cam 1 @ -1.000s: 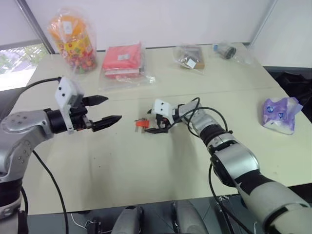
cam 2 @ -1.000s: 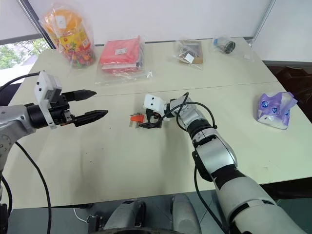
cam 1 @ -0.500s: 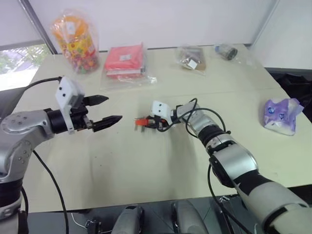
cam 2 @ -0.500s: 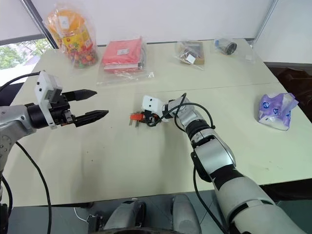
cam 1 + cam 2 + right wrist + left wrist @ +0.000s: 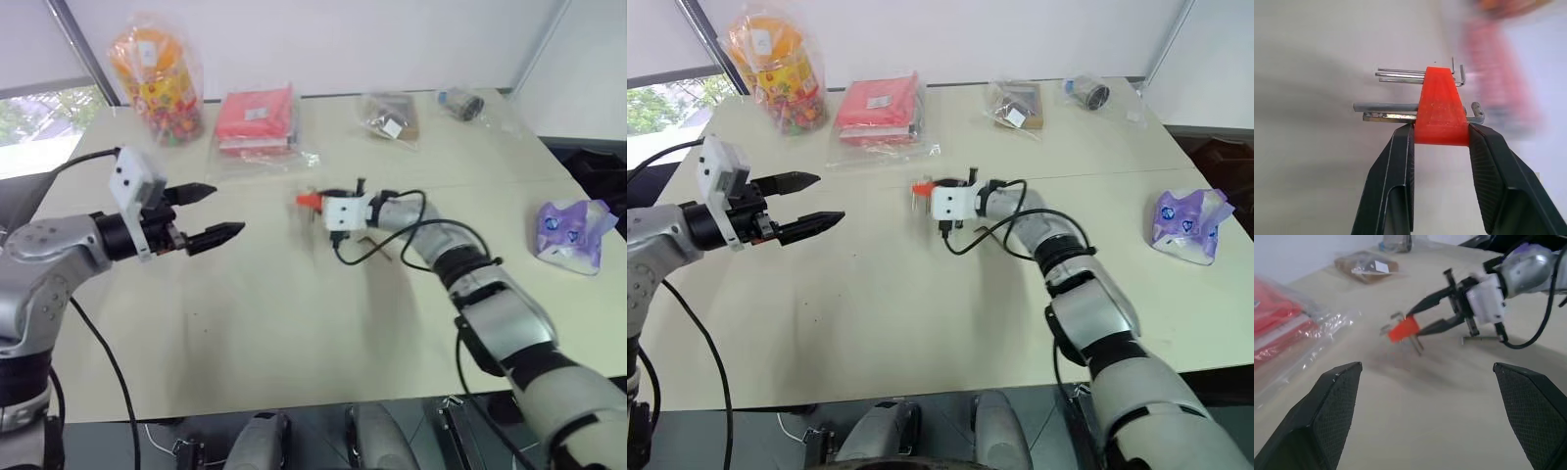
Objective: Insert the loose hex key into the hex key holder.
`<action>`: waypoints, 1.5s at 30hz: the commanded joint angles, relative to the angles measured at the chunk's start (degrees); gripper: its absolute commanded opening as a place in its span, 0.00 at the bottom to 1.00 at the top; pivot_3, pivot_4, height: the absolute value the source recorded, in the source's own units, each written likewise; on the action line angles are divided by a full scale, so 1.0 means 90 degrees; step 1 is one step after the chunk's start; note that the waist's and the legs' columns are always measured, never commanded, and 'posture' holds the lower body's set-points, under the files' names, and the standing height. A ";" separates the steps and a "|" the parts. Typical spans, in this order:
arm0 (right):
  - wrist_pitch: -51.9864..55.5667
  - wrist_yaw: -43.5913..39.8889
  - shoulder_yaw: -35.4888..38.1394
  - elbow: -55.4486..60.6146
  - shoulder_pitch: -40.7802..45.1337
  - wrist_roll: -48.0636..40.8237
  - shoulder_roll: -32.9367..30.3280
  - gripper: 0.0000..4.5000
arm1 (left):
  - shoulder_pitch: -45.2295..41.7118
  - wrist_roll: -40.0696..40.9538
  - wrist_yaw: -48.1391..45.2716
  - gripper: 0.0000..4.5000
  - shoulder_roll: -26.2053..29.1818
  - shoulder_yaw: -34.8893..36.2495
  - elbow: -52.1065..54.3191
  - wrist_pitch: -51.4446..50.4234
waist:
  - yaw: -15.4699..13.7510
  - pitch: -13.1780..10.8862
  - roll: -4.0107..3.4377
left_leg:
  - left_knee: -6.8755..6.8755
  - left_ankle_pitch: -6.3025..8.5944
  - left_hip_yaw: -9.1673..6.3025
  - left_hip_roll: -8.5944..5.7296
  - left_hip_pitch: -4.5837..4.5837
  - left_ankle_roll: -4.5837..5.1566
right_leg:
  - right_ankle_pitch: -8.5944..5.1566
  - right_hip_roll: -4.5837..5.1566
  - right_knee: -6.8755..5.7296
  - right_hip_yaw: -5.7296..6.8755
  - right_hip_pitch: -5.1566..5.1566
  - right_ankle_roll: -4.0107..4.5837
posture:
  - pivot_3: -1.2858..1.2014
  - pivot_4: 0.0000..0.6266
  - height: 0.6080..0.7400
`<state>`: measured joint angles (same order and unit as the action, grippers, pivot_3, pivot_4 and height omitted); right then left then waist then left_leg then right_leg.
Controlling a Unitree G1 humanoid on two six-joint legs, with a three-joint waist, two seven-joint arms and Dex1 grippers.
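Note:
The hex key holder should next be grabbed with my left gripper by the loose end of its orange block (image 5: 305, 200) (image 5: 1396, 334), because my right gripper's fingers crowd the other end of the block.
The hex key holder (image 5: 308, 201), a small orange-red block with several grey keys sticking out, hangs clear above the table near its middle. My right gripper (image 5: 319, 202) is shut on it, one black finger (image 5: 1396, 161) on each side of the block (image 5: 1442, 107). The loose hex key (image 5: 1476, 338), a thin dark rod, lies flat on the table just below and behind that gripper. My left gripper (image 5: 225, 210) hovers open and empty over the left part of the table, pointing toward the holder (image 5: 1403, 329) with a wide gap between them.
Along the far edge lie a bag of colourful sweets (image 5: 157, 69), a large red packet in clear wrap (image 5: 257, 117) and two small clear bags (image 5: 390, 116) (image 5: 460, 103). A purple tissue pack (image 5: 573, 230) sits at the right. A black cable (image 5: 377, 257) trails from my right wrist.
My right gripper closed on the holder, lifted it off the table and rolled its wrist, carrying it toward the far side. The left gripper stayed where it was, open.

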<state>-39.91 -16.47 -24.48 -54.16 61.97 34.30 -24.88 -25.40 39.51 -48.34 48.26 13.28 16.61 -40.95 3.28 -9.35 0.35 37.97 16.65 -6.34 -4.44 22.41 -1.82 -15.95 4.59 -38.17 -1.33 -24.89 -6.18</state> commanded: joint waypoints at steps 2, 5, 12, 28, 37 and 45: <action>-0.0955 0.1612 -0.0001 0.1368 0.0111 0.0932 -0.0549 0.22 | -0.0750 -0.0075 -0.0178 1.00 -0.0113 -0.0217 -0.0382 0.0237 | 0.0047 0.0000 0.0001 | -0.0002 -0.0001 0.0001 0.0002 0.0000 -0.0001 | 0.0000 -0.0003 -0.0002 -0.0001 -0.0002 0.0000 | 0.52 0.24 1.00; -0.1191 0.2284 0.0107 0.2090 0.0058 0.1306 -0.0796 0.22 | -0.1334 -0.0061 -0.0279 1.00 -0.0322 -0.0414 -0.0755 0.0220 | 0.0077 -0.0001 0.0001 | -0.0003 -0.0002 0.0004 0.0003 -0.0001 -0.0003 | 0.0000 -0.0006 -0.0003 -0.0001 -0.0002 0.0000 | 0.52 0.24 1.00; -0.1428 0.3140 0.0282 0.3046 -0.0065 0.1691 -0.0996 0.22 | -0.2415 0.0142 -0.0544 1.00 -0.0850 -0.0658 -0.1486 -0.0064 | 0.0076 -0.0001 0.0003 | 0.0001 -0.0002 0.0007 0.0003 0.0000 -0.0002 | 0.0000 -0.0008 -0.0004 -0.0003 -0.0002 0.0000 | 0.52 0.24 1.00; -0.1379 0.2965 0.0328 0.3493 -0.0224 0.1535 -0.1011 0.22 | -0.2576 0.0148 -0.0725 1.00 -0.1335 -0.0773 -0.1556 -0.0246 | 0.0078 -0.0001 0.0003 | 0.0003 -0.0003 0.0008 0.0003 0.0000 -0.0002 | 0.0000 -0.0008 -0.0004 -0.0004 0.0000 0.0000 | 0.52 0.24 1.00; -0.1384 0.2852 0.0291 0.3468 -0.0262 0.1528 -0.1019 0.22 | -0.2457 0.0158 -0.0681 0.34 -0.1353 -0.0682 -0.1491 -0.0198 | 0.0072 -0.0001 0.0003 | 0.0006 -0.0003 0.0008 0.0003 0.0000 -0.0002 | 0.0000 -0.0008 -0.0004 -0.0004 0.0001 0.0000 | 0.52 0.24 1.00; -0.1402 0.2749 0.0255 0.3465 -0.0292 0.1479 -0.1038 0.22 | -0.2323 0.0108 -0.0624 0.00 -0.1421 -0.0652 -0.1380 -0.0169 | 0.0077 -0.0001 0.0003 | 0.0005 -0.0003 0.0008 0.0003 -0.0001 -0.0002 | 0.0000 -0.0008 -0.0004 -0.0005 0.0001 0.0000 | 0.52 0.24 1.00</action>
<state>-52.10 7.88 -23.79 -24.46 58.90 48.26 -33.70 -46.03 39.55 -55.00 35.50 5.12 4.30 -43.05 3.97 -9.37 0.38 38.01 16.62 -6.26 -4.41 22.40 -1.84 -15.95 4.51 -38.21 -1.37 -24.88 -6.18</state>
